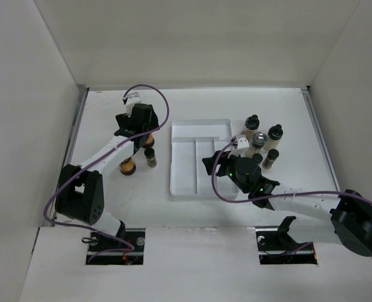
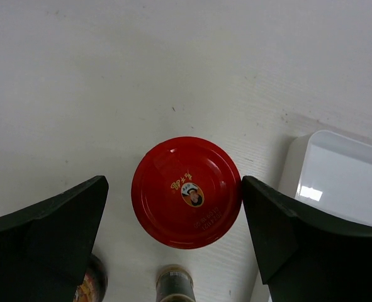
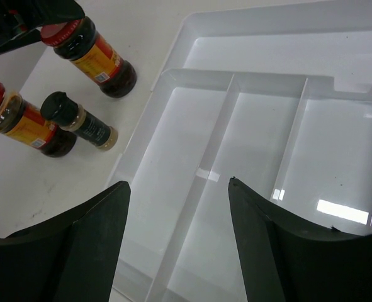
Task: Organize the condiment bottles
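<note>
The red-capped bottle is under my left gripper. My left gripper should grab it next by the red cap, so the bottle's base stays free to stand in the white tray.
My left gripper hangs open over a red-capped bottle. Its right finger touches the cap's edge and a gap shows on the left side. In the top view that bottle stands left of the white tray, under my left gripper. A second red-capped bottle and a black-capped shaker stand just nearer. My right gripper is open above the tray's channels, holding nothing. A grey-capped bottle and black-capped shakers cluster right of the tray.
The tray's corner lies close to the right of my left gripper. White walls enclose the table on the left, back and right. The right arm stretches across the near right of the table.
</note>
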### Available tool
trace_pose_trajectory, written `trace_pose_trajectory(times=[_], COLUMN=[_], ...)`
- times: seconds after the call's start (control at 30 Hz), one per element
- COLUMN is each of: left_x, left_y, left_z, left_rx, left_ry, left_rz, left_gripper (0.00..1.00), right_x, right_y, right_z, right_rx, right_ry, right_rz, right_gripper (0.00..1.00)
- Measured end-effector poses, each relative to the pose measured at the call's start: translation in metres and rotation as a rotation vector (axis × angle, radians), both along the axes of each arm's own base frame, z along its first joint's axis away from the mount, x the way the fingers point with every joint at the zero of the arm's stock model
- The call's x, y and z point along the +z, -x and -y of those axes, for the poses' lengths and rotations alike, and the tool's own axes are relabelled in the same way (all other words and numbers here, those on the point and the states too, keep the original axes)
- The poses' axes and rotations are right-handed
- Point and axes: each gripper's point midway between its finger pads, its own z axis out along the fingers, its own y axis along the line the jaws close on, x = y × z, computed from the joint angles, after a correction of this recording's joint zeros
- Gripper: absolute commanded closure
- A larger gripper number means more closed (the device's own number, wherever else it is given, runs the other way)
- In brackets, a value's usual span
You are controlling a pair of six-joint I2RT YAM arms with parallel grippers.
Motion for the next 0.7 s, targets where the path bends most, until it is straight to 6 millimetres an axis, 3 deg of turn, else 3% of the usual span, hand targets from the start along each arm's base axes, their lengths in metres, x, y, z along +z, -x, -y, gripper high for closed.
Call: trace_pose_trajectory(times=[0.37,0.6,0.7], left_x=[-0.027,-0.029,-0.028], left_y=[-0.008,-0.01,-0.01], left_z=[0.003,0.006,0.006], left_rx=[-0.009,-0.015,-0.015], left_ry=[-0.007,-0.001,-0.003], left_rz=[-0.053,-0.049,-0.048], left_gripper=[0.18,0.51,0.57], right_x=[-0.002,-0.004,-0.004], right_y=[0.0,0.0,0.0], right_z=[0.0,0.0,0.0], right_rx=[0.0,0.0,0.0], right_ry=[0.004,0.008,0.008], right_rz=[-0.003,-0.007,-0.007], right_gripper=[0.28,0.28,0.28])
